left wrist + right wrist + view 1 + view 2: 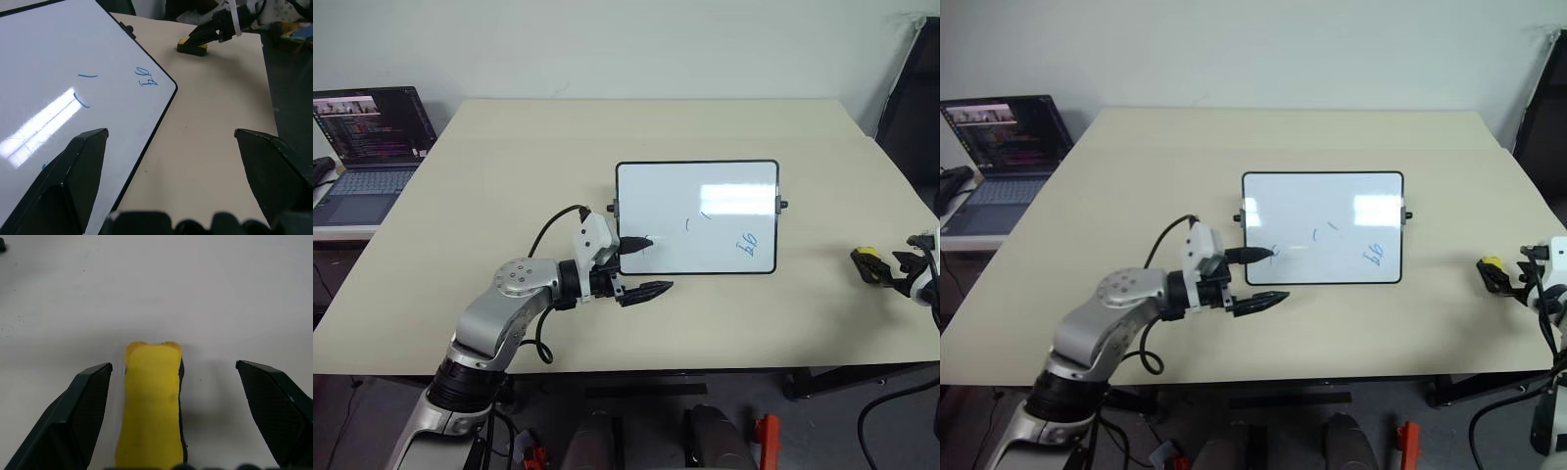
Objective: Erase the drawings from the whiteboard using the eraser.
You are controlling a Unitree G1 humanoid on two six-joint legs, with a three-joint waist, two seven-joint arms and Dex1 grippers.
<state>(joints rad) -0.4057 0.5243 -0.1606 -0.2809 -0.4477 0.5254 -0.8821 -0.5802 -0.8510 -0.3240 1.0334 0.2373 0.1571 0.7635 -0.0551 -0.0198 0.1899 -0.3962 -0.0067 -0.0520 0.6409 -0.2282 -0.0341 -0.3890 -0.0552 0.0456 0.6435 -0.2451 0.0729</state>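
Observation:
The fingers of my right gripper reach down beside the yellow eraser (pixel 868 262) (pixel 151 401), so it is time to close on the eraser now.
The whiteboard (pixel 697 196) lies flat in the middle of the beige table (pixel 509 176). Its blue drawings are a number-like scrawl (pixel 747 242), a short dash (pixel 705 213) and a small curve (pixel 687 224); a squiggle near the lower left corner is partly hidden. My left gripper (pixel 644 266) is open at that corner, one finger over the board, the other over the table in front of it. The yellow eraser (pixel 151 401) lies on the table at the far right, between the wide-open fingers of my right gripper (pixel 873 266), with a gap on each side.
An open laptop (pixel 367 137) stands on a lower side table to the left. A dark object (pixel 915 98) stands beyond the table's right edge. The eraser lies close to that right edge.

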